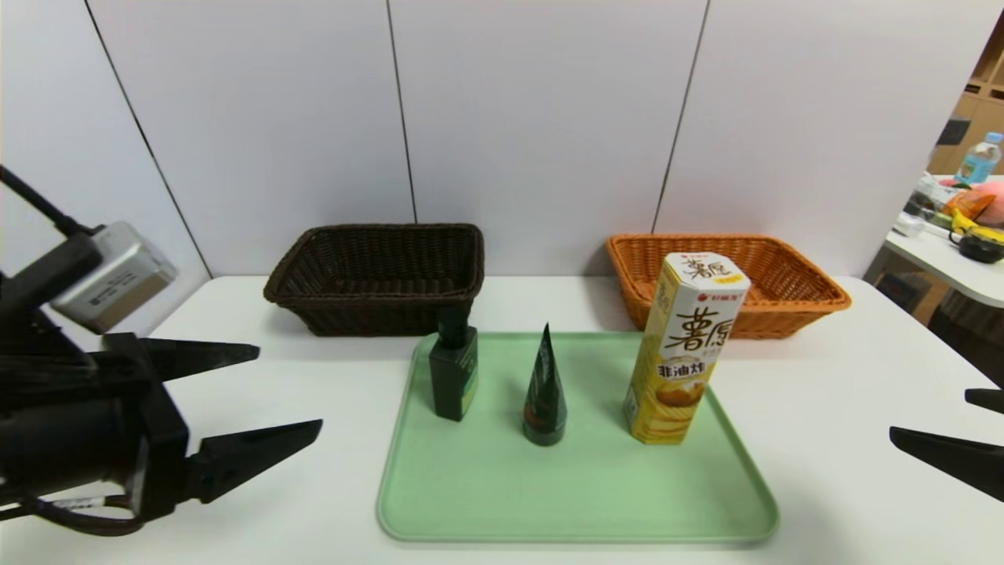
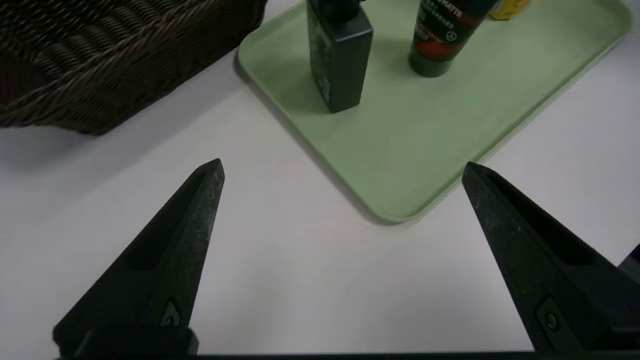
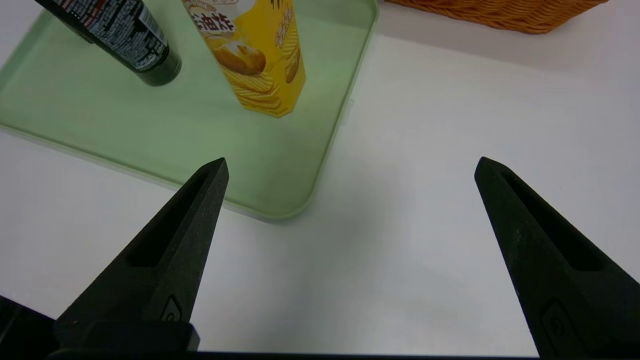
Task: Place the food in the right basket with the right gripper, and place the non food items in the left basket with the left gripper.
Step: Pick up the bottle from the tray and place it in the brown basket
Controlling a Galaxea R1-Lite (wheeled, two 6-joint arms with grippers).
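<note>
The left gripper will next grab the pump bottle by the flat sides of its body (image 1: 454, 380), since the pump head on top (image 1: 452, 326) is round.
On the green tray (image 1: 486, 502) stand three items: a dark green pump bottle (image 1: 454, 375) on the left, a dark cone-shaped tube (image 1: 544, 392) in the middle, and a tall yellow chip box (image 1: 684, 348) on the right. The dark brown basket (image 1: 376, 275) sits behind the tray to the left, the orange basket (image 1: 792, 302) behind it to the right. My left gripper (image 1: 290, 388) hovers open left of the tray, with nothing in it (image 2: 342, 170). My right gripper (image 1: 933, 416) is open at the right edge, over bare table beside the tray's corner (image 3: 350, 167).
The white table (image 1: 823, 439) ends at a grey panelled wall behind the baskets. A second table (image 1: 949, 267) with clutter and a water bottle stands off to the far right.
</note>
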